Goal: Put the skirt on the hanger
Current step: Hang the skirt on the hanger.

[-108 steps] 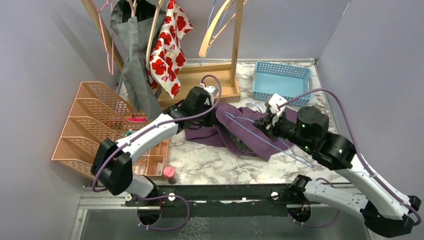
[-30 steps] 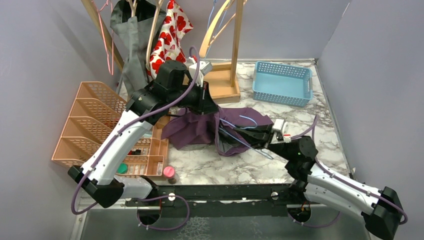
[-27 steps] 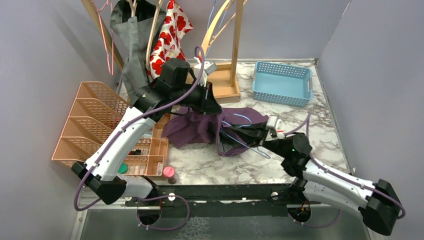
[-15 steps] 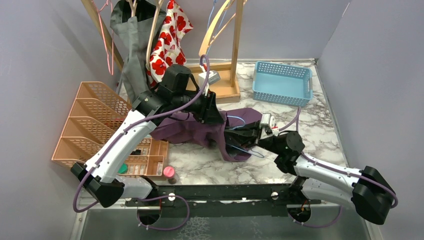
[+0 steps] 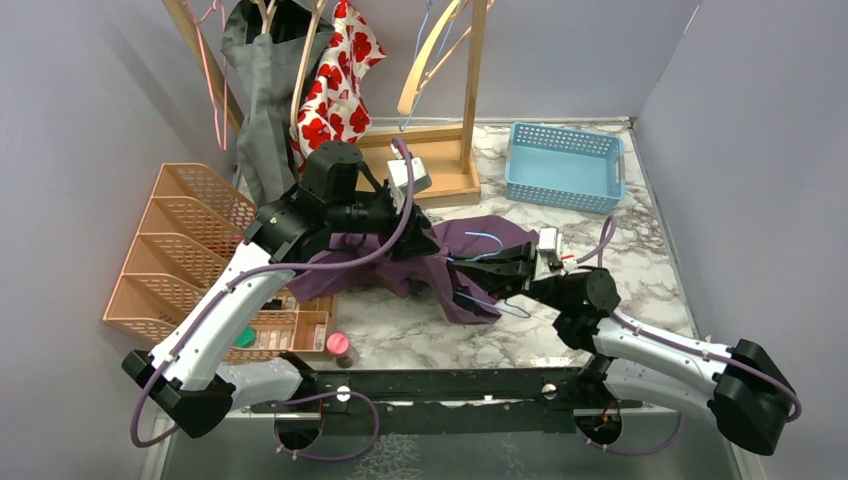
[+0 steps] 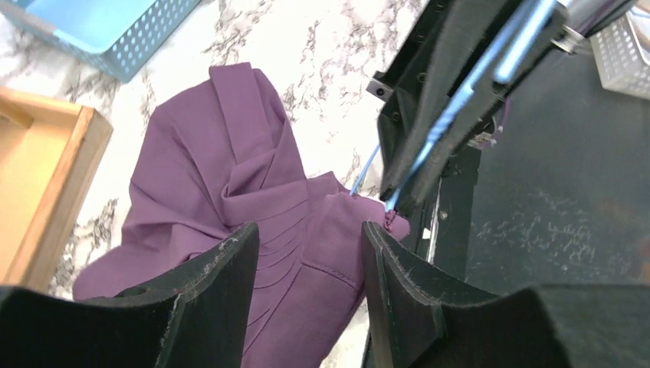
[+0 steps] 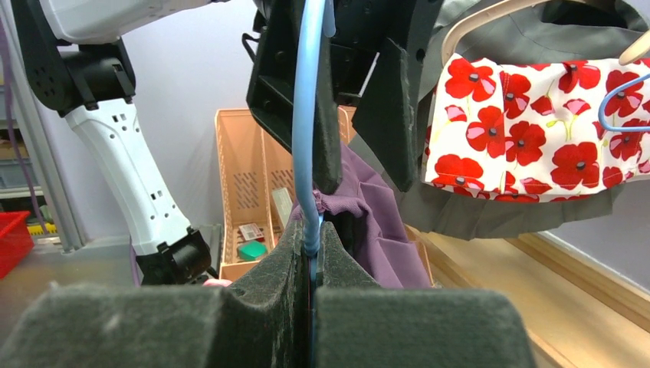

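Note:
Next, my left gripper pinches the skirt's folded edge (image 5: 439,260) (image 6: 342,218) over the hanger's end, to free my right gripper to place the other side of the skirt.
The purple skirt (image 5: 478,243) lies crumpled on the marble table, one folded edge drawn over the end of the blue wire hanger (image 5: 484,237). My right gripper (image 5: 497,277) is shut on the hanger's wire (image 7: 309,115), which rises from between its pads (image 7: 310,239) with skirt fabric (image 7: 373,211) bunched just behind. My left gripper (image 5: 425,243) hovers over the skirt with its fingers apart. In the left wrist view purple cloth (image 6: 230,176) fills the gap in the left gripper (image 6: 308,239), gripped by neither finger, and the hanger (image 6: 460,100) shows inside the right gripper's jaws.
A wooden clothes rack (image 5: 440,150) at the back carries a grey garment (image 5: 262,90) and a red-flowered one (image 5: 335,95). A blue basket (image 5: 565,165) sits back right, an orange organiser (image 5: 190,250) on the left, a pink-capped bottle (image 5: 340,345) near the front rail.
My left gripper has opened and let go of the skirt, and is now higher over it. Part of the lifted cloth is still held up on the end of the hanger. My right gripper has pushed the hanger leftward into the skirt.

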You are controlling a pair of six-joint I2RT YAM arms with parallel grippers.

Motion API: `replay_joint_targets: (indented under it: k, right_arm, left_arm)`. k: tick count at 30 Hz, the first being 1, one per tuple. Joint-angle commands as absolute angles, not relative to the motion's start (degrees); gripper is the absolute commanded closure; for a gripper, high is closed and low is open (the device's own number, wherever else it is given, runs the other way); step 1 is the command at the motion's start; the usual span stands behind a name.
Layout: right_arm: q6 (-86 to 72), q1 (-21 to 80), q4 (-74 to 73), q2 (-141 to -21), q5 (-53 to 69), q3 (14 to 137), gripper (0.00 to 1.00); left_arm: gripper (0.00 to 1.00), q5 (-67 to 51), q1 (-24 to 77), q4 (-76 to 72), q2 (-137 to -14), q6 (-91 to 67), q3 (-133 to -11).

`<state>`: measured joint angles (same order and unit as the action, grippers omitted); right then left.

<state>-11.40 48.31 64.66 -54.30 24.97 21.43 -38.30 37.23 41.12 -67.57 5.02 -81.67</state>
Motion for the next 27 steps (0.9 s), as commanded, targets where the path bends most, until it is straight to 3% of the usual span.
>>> replay_joint_targets:
  k: [1,5,17,20,24,27]
  right_arm:
    - [-12.1,48.6,72.6,-51.9,24.1,22.2,0.99]
    - [-12.4,48.6,72.8,-51.9,24.4,22.2,0.99]
    - [-12.7,48.6,70.1,-51.7,29.0,24.4,0.99]
    - [-13.1,48.6,69.8,-51.7,29.7,24.6,0.99]
    - [-13.1,48.6,68.3,-51.7,30.8,25.4,0.99]
    - [-13.2,48.6,65.1,-51.5,31.3,26.5,0.99]
  left_arm:
    - [0.46,-47.0,37.4,40.5,-63.5,16.0,-80.9]
    - [0.46,-55.5,37.4,40.4,-62.0,19.7,-78.2]
    - [0.48,-51.1,37.4,40.3,-62.6,28.1,-72.3]
    - [0.63,-52.5,37.4,40.3,-62.7,30.0,-70.6]
    - [0.98,-53.7,37.4,40.3,-62.6,32.0,-69.5]
    - [1.00,-52.4,37.4,38.9,-62.2,32.1,-69.6]
